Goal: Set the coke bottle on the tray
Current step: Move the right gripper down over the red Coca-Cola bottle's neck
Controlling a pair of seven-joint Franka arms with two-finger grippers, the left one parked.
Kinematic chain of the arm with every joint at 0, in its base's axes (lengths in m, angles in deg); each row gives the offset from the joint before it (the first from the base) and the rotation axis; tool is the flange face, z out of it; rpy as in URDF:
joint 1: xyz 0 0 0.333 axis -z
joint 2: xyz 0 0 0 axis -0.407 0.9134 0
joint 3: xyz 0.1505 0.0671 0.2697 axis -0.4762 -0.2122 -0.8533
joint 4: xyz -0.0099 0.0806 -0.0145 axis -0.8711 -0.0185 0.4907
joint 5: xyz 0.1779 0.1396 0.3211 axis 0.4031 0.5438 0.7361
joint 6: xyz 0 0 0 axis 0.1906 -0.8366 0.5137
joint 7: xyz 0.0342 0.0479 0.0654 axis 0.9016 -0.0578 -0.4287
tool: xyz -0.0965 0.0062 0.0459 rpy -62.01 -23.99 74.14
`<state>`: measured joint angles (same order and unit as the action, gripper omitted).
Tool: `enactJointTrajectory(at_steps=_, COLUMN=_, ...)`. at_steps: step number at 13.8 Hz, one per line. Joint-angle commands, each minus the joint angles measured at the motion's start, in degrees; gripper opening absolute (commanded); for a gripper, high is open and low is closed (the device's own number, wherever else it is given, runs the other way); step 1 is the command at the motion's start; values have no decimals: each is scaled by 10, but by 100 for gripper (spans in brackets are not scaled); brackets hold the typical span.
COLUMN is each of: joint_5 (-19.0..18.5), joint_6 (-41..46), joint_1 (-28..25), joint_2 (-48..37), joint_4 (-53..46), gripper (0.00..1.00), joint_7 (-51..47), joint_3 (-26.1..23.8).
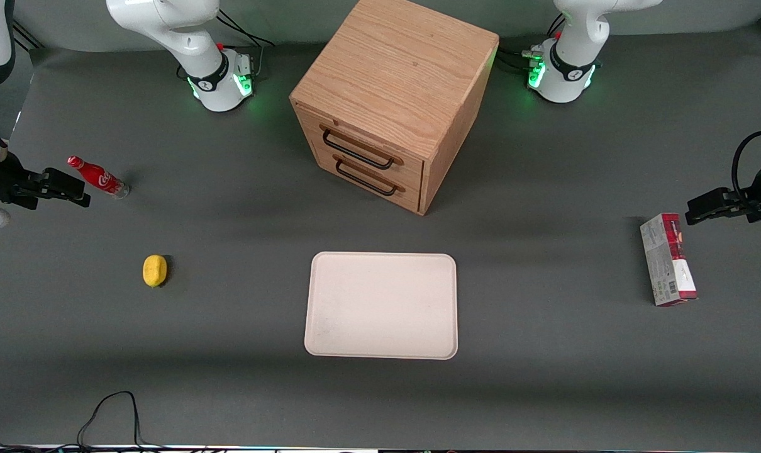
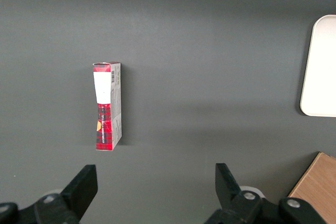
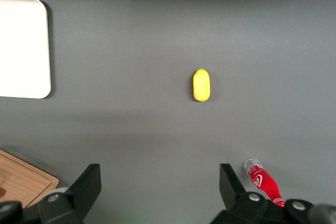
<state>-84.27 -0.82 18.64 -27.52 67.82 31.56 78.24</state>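
Observation:
I need to grab the coke bottle by its red cap (image 1: 75, 162) with my gripper next. This leaves the bottle's clear base free to meet the tray (image 1: 381, 306).
The coke bottle (image 1: 97, 177) is small, slim and red with white script, a red cap and a clear base. It lies on the dark table at the working arm's end, and part of it shows in the right wrist view (image 3: 261, 182). My gripper (image 1: 72, 192) hangs above the table beside the bottle, open and empty; its fingers stand wide apart in the right wrist view (image 3: 159, 182). The cream tray (image 1: 381, 306) lies flat mid-table, nearer the front camera than the wooden box; its corner shows in the right wrist view (image 3: 23, 48).
A yellow lemon (image 1: 155, 270) lies between bottle and tray, nearer the front camera. A wooden two-drawer box (image 1: 393, 100) stands mid-table. A red-and-white carton (image 1: 668, 259) lies toward the parked arm's end. A black cable (image 1: 107, 415) loops at the front edge.

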Motion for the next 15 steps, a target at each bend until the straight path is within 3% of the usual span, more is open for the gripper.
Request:
enactJointTrajectory(at_steps=1, joint_5=-5, joint_6=5, joint_1=1, joint_2=-12, joint_4=8, gripper=100, joint_7=-14, joint_3=-3)
enactJointTrajectory(at_steps=5, joint_5=-10, joint_6=7, joint_1=3, joint_2=-19, joint_4=43, gripper=100, joint_7=-9, joint_3=3)
enactJointTrajectory(at_steps=7, joint_5=-12, joint_6=5, joint_1=5, joint_2=-39, joint_4=88, gripper=100, joint_7=5, joint_3=46)
enactJointTrajectory(at_steps=9, joint_5=-38, joint_6=-41, joint_1=5, joint_2=-65, joint_4=162, gripper=100, joint_7=83, joint_3=99)
enactJointTrajectory(at_steps=15, joint_5=-63, joint_6=-234, joint_1=6, joint_2=-146, joint_4=366, gripper=100, joint_7=161, joint_3=209)
